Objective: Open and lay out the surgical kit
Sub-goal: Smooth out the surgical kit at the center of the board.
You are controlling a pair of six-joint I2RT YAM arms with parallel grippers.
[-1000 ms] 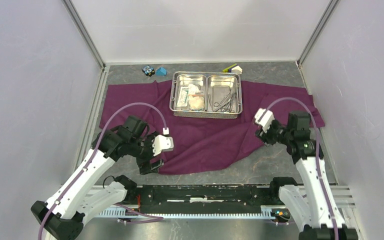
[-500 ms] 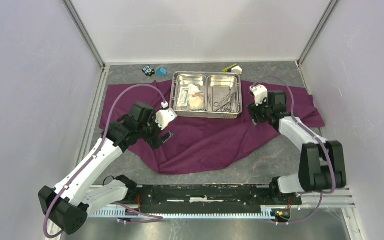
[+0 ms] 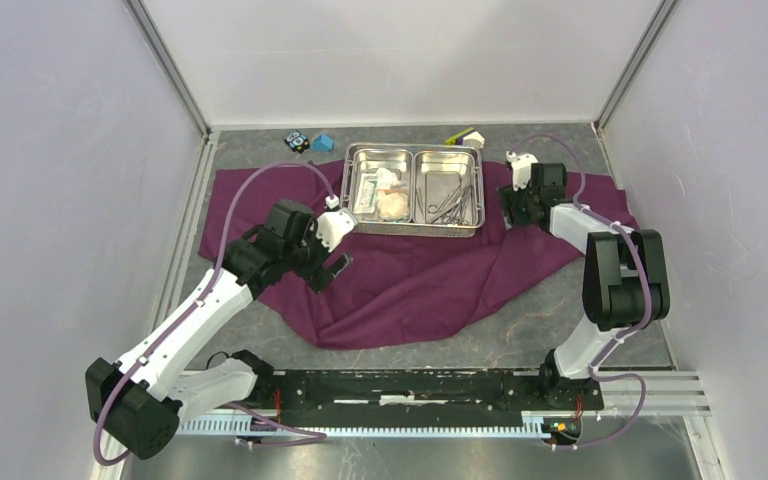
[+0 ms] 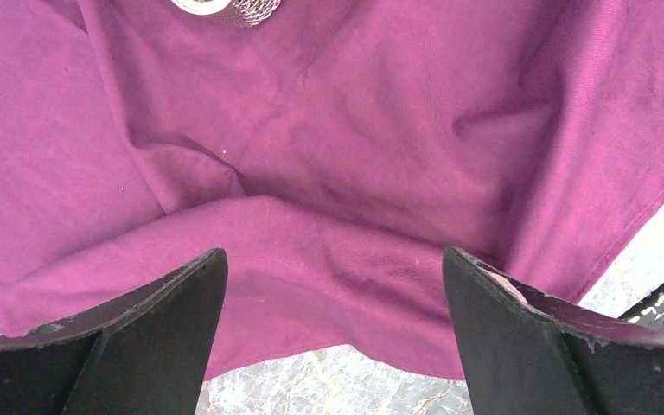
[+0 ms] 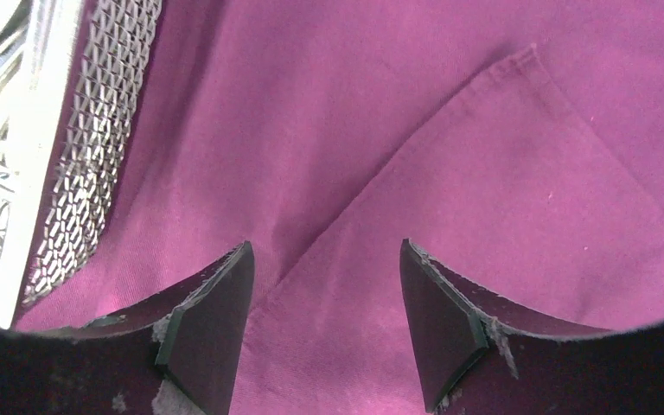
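Note:
The folded flap's free edge [image 3: 505, 227] beside the tray [image 3: 410, 230] will next be gripped by my right gripper, so that the cloth wrap can be drawn open and flat.
The dark-purple cloth wrap [image 3: 420, 270] lies spread on the table, rumpled, with the steel tray [image 3: 410, 230] standing on its far half. White gauze wads [image 3: 392, 203] and a flat white packet [image 3: 366, 192] lie in the left compartment, steel clamps [image 3: 450, 200] in the right. My left gripper [image 3: 333, 266] hangs open over the cloth, left of the tray; in the left wrist view the left gripper [image 4: 333, 259] holds nothing, with a cloth fold [image 4: 311, 242] below. My right gripper [image 3: 508, 208] is open beside the tray's right end. The right gripper [image 5: 324, 251] hovers above a folded flap [image 5: 484, 199], next to the tray's mesh wall [image 5: 95, 147].
Small blue and black blocks [image 3: 308, 141] and a yellow-purple-white block [image 3: 465, 136] sit behind the tray on the bare grey table. Side walls close in left and right. Bare marble tabletop [image 4: 328, 389] shows at the cloth's near edge.
My left gripper has moved from the cloth's near edge up toward the tray and opened wider. The right arm has stretched forward to the tray's right end.

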